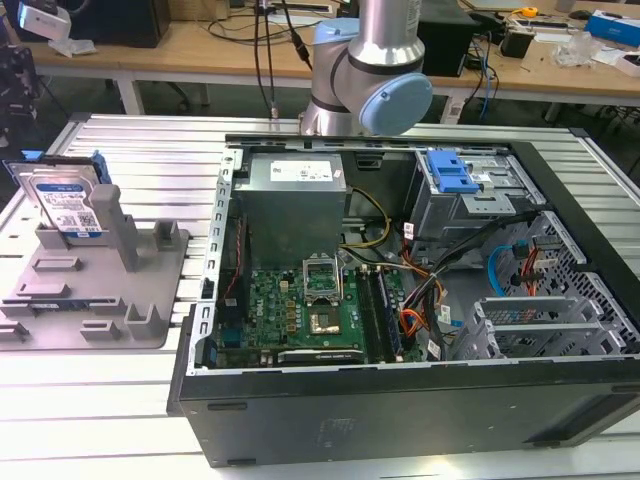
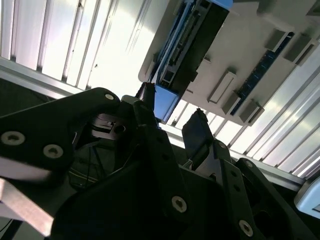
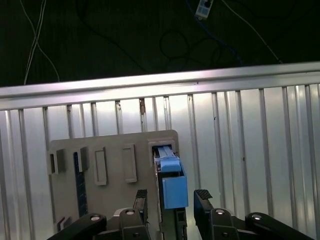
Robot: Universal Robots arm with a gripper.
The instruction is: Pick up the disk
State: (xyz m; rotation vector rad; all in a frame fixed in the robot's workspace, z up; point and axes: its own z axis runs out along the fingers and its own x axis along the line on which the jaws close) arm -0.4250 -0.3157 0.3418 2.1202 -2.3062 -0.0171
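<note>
My fingers stop above the bar, so I need to bring my gripper lower before it closes on the blue side bar (image 1: 100, 165) of the disk (image 1: 65, 200).
The disk (image 1: 65, 200) stands upright on its edge in the grey fixture (image 1: 150, 290) at the exterior view's left, its blue-and-white label facing out. In the first wrist view I look down on the disk (image 3: 172, 182) edge-on, its blue side rail uppermost, in a slot of the fixture (image 3: 115, 147). My gripper (image 3: 172, 196) is open, with one black finger on either side of the disk's line and clear of it. In the second wrist view the gripper (image 2: 172, 114) hangs open, short of the disk (image 2: 192, 42).
An open computer case (image 1: 420, 400) with its motherboard (image 1: 310, 310) and blue drive-bay latch (image 1: 450, 172) lies at the exterior view's right. The robot arm (image 1: 375, 70) rises behind it. The slatted aluminium table's edge (image 3: 160, 81) lies beyond the fixture, with dark floor and cables past it.
</note>
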